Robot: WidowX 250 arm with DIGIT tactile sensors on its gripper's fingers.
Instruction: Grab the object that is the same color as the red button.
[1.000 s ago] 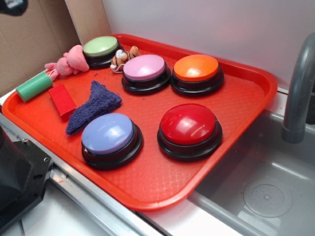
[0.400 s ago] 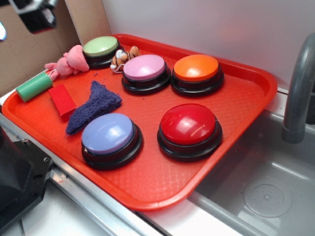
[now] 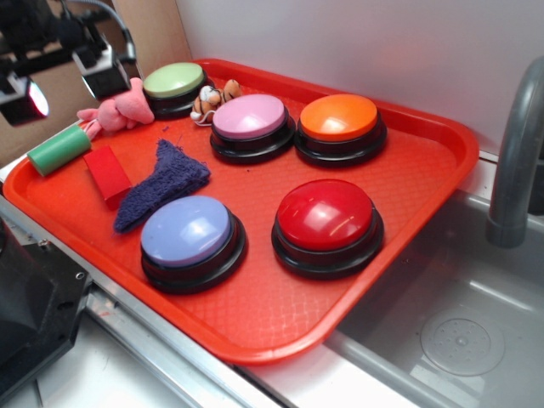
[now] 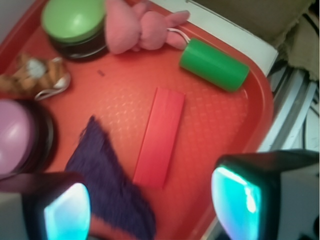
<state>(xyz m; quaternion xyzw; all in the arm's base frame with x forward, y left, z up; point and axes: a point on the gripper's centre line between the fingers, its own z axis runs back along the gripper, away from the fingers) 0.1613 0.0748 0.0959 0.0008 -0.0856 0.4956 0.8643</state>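
I will grip the red block [image 3: 107, 173] across its long parallel sides next, because the block is long and narrow.
The small red block [image 3: 107, 173] lies flat at the left end of the red tray [image 3: 280, 323], between the green cylinder [image 3: 59, 150] and the purple cloth [image 3: 159, 182]. In the wrist view the block [image 4: 160, 136] lies lengthwise ahead of my jaws. The red button [image 3: 326, 218], a glossy dome on a black base, sits at the tray's front right. My gripper [image 3: 66, 78] hangs in the air above the tray's left end, open and empty. In the wrist view its fingertips [image 4: 235, 202] stand wide apart, with the block's near end just ahead of the gap between them.
Also on the tray: green button [image 3: 174, 85], pink button [image 3: 251, 122], orange button [image 3: 340, 122], blue button [image 3: 189, 236], pink plush toy [image 3: 119, 105], small tiger toy [image 3: 212, 99]. A sink basin [image 3: 459, 331] and grey faucet [image 3: 515, 161] lie to the right.
My gripper has come down and to the right from the top left corner, into view above the tray's left end. Nothing on the tray has moved.
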